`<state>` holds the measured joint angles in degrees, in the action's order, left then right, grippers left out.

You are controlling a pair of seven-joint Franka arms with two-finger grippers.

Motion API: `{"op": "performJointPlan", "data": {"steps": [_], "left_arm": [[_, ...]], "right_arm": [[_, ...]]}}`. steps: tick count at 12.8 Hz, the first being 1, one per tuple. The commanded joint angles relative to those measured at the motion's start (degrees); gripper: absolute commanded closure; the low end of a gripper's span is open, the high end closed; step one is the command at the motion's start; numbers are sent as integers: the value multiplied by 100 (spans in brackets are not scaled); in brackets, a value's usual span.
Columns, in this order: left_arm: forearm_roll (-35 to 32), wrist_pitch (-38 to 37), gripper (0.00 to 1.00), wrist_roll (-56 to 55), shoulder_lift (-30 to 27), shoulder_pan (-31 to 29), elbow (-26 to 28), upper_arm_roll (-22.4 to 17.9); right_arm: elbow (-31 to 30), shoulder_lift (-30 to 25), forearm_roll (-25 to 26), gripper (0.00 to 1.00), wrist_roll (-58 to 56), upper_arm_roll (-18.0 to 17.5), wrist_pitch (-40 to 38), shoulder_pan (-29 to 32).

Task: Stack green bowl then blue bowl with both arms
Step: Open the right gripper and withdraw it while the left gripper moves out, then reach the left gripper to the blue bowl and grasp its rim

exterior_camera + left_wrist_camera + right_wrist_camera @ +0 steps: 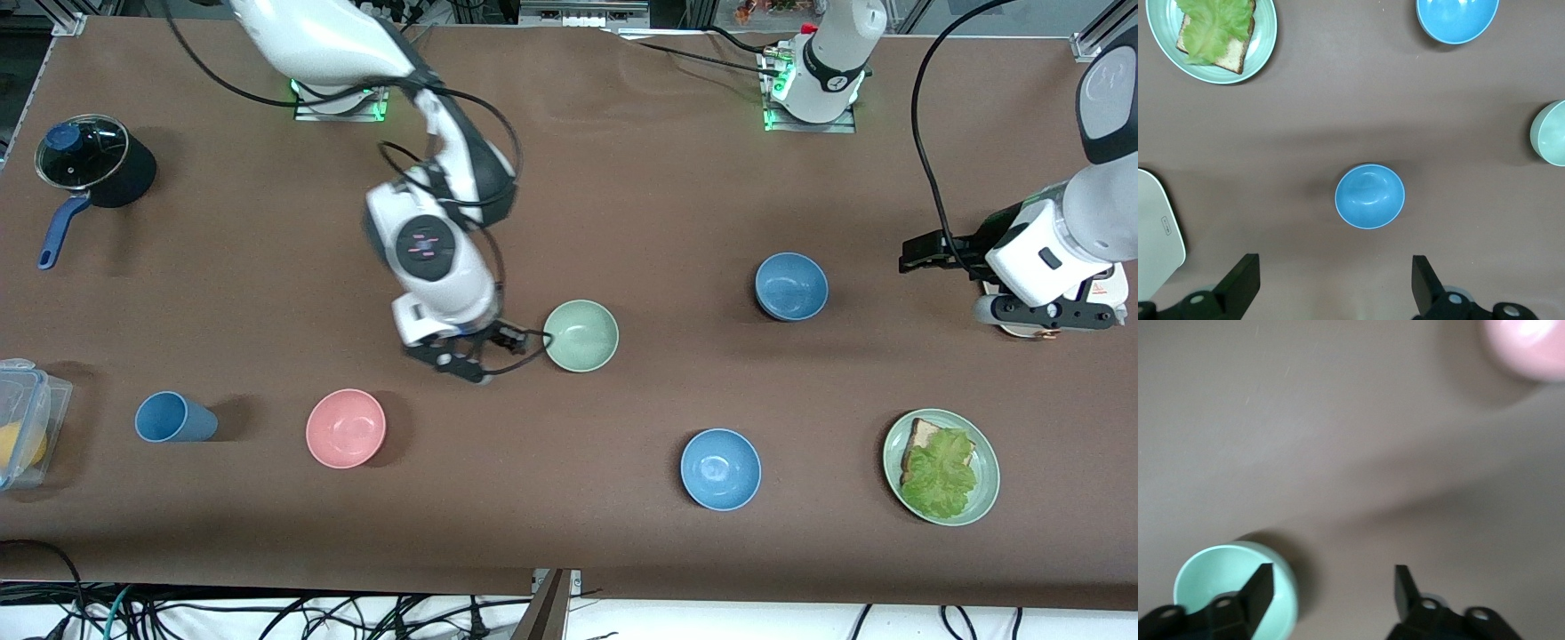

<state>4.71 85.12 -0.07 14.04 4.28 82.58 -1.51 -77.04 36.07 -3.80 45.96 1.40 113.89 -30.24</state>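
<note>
I will next grab the blue bowl by its rim with my left gripper, so that I can stack it inside the green bowl.
The pale green bowl sits upright near the middle of the table. My right gripper is open right beside it, low over the table: one finger hangs over the bowl's rim, the other over bare table, and nothing is held. The muted blue bowl stands toward the left arm's end, farther from the front camera than the green bowl. My left gripper hovers open and empty beside that blue bowl, higher up.
A brighter blue bowl, a pink bowl and a blue cup stand nearer the front camera. A green plate with bread and lettuce, a black pot, a clear box and a white device are also there.
</note>
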Motion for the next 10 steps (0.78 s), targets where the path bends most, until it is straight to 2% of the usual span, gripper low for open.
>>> {"op": "performJointPlan", "data": {"steps": [1, 3, 5, 6, 8, 10], "left_arm": [[-66, -92, 0, 16, 247, -24, -76, 45], [-110, -5, 0, -2, 459, 29, 90, 46], [-102, 818, 0, 24, 477, -41, 790, 37], [-93, 1310, 0, 25, 451, -59, 1229, 37], [-84, 2215, 0, 25, 416, -59, 2021, 37], [-75, 2963, 0, 25, 345, -59, 2690, 37]], "right_arm": [[-110, -565, -252, 0, -1855, -87, -970, 964], [-188, -733, -376, 0, -3410, -87, -1411, 1781], [-259, -672, -385, 0, -4915, -95, -1439, 2582], [-381, -646, -385, 0, -5261, -87, -1361, 2803], [-1020, -715, -350, 0, -5334, -52, -819, 2919], [-2143, -1249, -341, 0, -5335, -34, 120, 2919]]}}
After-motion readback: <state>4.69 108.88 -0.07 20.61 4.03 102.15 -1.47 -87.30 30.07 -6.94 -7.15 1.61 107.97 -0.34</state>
